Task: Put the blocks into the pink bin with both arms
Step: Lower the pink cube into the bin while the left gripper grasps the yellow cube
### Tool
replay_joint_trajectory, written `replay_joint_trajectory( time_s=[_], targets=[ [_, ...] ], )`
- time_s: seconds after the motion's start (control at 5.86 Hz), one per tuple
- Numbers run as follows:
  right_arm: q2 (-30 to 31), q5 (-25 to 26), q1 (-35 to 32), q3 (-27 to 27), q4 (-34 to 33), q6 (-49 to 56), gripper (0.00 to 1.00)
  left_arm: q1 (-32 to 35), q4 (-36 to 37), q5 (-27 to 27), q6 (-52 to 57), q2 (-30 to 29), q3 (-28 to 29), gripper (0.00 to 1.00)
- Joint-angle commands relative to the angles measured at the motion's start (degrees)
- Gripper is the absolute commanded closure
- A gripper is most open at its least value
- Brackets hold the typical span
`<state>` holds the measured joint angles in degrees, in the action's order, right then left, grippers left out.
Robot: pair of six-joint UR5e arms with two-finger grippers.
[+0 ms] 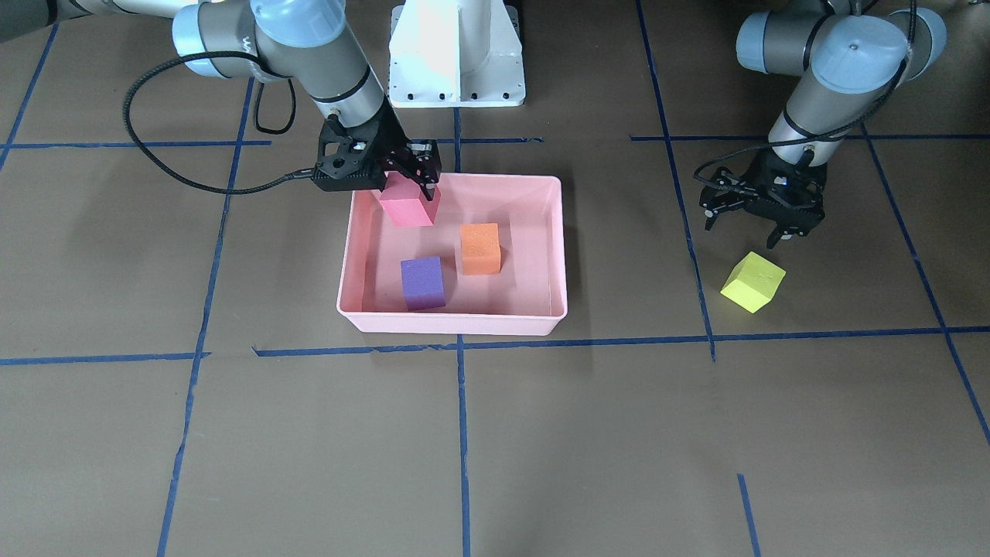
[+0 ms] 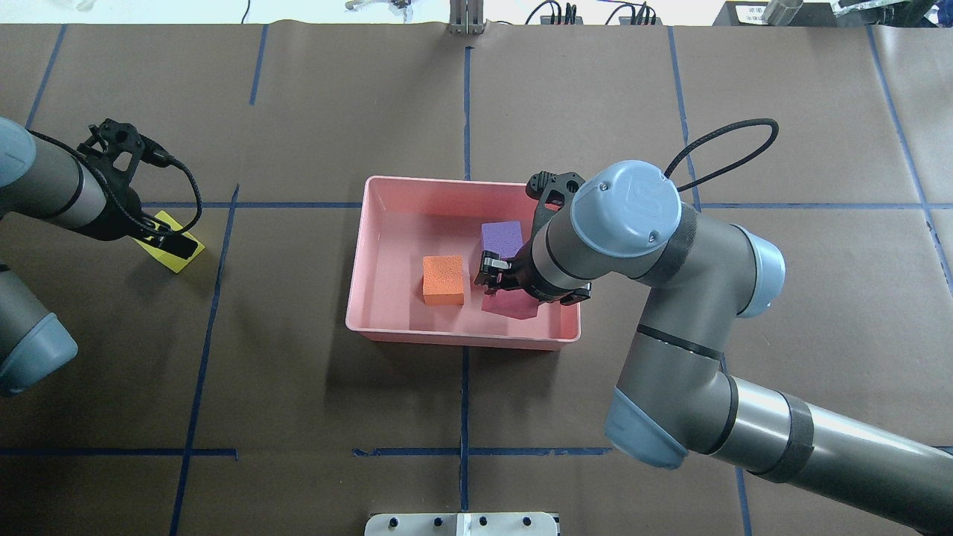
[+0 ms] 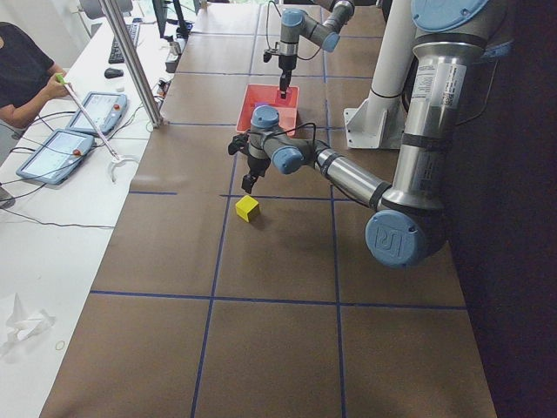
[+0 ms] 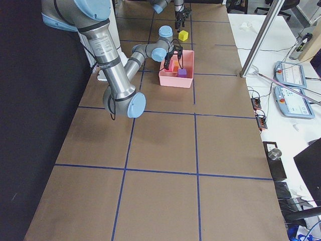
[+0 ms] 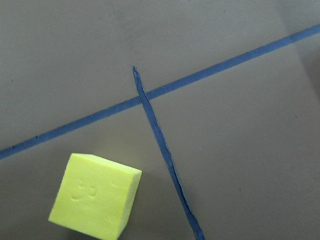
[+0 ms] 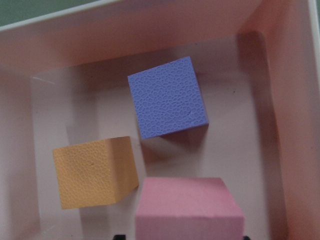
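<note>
I will next use my left gripper to grab the yellow-green block (image 1: pixel 752 281) by its opposite sides, so I can put it in the pink bin (image 1: pixel 452 323).
My right gripper (image 1: pixel 407 189) is shut on the red-pink block (image 1: pixel 408 203) and holds it, tilted, over the pink bin's (image 1: pixel 452 323) corner nearest the robot; the block also shows at the bottom of the right wrist view (image 6: pixel 190 210). The purple block (image 1: pixel 422 283) and the orange block (image 1: pixel 479 248) lie apart on the bin floor. My left gripper (image 1: pixel 746 232) is open and empty, above the table just on the robot's side of the yellow-green block (image 1: pixel 752 281). That block lies on the brown table outside the bin and shows in the left wrist view (image 5: pixel 95 200).
The white pedestal base (image 1: pixel 456 54) stands behind the bin. Blue tape lines (image 1: pixel 460 433) cross the brown table. A black cable (image 1: pixel 155 147) loops off my right wrist. An operator (image 3: pixel 22 74) sits at a side bench with tablets.
</note>
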<state>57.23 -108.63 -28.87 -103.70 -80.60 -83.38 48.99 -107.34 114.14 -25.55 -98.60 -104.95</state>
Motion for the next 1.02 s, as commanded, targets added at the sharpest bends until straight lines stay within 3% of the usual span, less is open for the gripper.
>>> replay_joint_trajectory(
  time_s=[0.0, 0.34, 0.85],
  targets=[
    [0.2, 1.9, 0.4, -1.3, -0.1, 0.5, 0.00, 0.8, -1.2, 0.0, 8.4, -1.3, 5.3, 0.01],
    [4.8, -6.8, -6.3, -8.4, -4.3, 1.6, 0.00, 1.2, -2.7, 1.8, 8.0, -2.7, 8.7, 0.00],
    [7.4, -7.4, -7.4, -9.6, -4.4, 3.4, 0.00, 1.2, -2.8, 2.5, 8.1, -4.0, 12.0, 0.00]
  ],
)
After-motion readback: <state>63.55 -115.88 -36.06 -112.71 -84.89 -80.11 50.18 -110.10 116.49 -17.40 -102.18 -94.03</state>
